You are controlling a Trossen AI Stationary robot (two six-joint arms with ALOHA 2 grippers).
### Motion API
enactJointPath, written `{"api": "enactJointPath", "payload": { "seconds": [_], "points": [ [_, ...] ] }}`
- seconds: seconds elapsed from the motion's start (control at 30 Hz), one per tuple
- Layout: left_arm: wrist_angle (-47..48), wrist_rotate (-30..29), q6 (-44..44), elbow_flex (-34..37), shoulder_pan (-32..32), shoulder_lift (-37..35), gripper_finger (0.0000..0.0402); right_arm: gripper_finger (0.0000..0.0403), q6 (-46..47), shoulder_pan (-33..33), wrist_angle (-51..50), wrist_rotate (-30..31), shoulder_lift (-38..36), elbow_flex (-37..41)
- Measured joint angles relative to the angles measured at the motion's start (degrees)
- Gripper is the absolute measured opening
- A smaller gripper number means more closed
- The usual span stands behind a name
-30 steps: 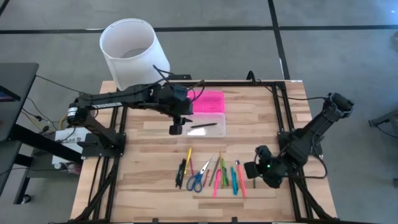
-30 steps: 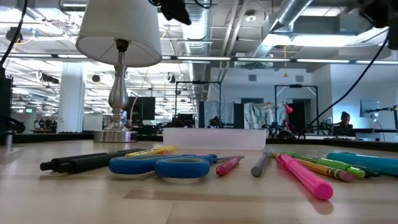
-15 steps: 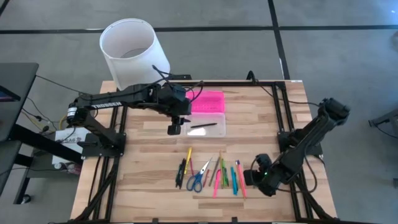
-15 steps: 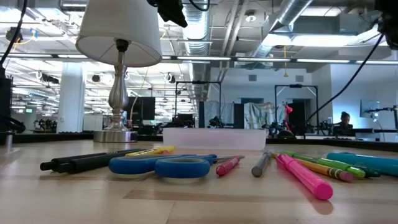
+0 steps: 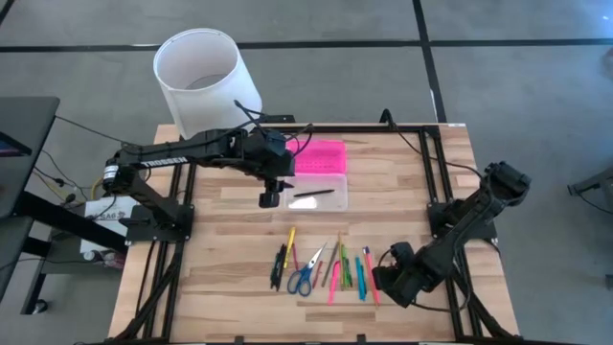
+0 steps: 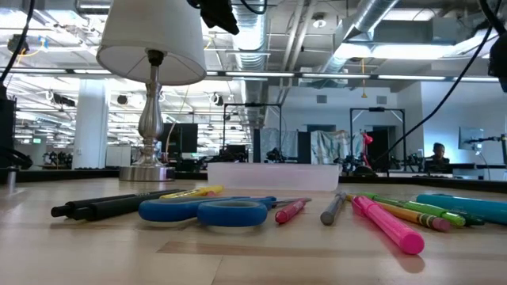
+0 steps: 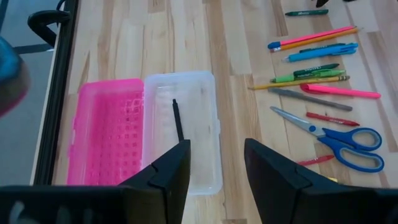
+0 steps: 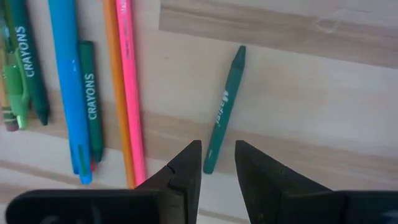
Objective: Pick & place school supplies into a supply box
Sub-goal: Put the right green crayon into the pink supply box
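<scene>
My right gripper grabs the loose green crayon's middle next, to put the crayon into the supply box.
The supply box lies open at the table's far middle: pink lid and clear base, with one black pen inside. My left gripper hangs open and empty above the base's left end. The school supplies lie in a row near the front edge: blue-handled scissors, pens and crayons. A green crayon lies apart, to the right of the row. My right gripper points down over it, open. One fingertip stands on either side of the crayon's blunt end, and no contact shows.
A white lampshade stands at the table's far left corner on a metal lamp base. Black frame rails run along the table's left and right sides. Bare wood lies to the left of the supply row.
My right gripper has come down toward the table and the near edge, tipping until it points straight down over the green crayon. Its fingers have stayed open. The supplies and the box have not moved.
</scene>
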State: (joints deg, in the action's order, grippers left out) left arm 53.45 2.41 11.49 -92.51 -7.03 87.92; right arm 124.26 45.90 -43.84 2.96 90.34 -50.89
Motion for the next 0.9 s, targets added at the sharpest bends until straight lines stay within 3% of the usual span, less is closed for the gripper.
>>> {"api": "enactJointPath", "payload": {
  "seconds": [0.43,0.9],
  "points": [
    [-0.1,0.1,-1.3,0.0,0.3,0.0,0.0146,0.0091,-1.3,-1.9,-0.3,-1.5,4.7,0.0],
    [0.7,0.0,-1.6,0.0,1.2,0.0,0.0146,0.0091,-2.8,-3.3,2.3,-2.2,4.4,2.6]
  ]
}}
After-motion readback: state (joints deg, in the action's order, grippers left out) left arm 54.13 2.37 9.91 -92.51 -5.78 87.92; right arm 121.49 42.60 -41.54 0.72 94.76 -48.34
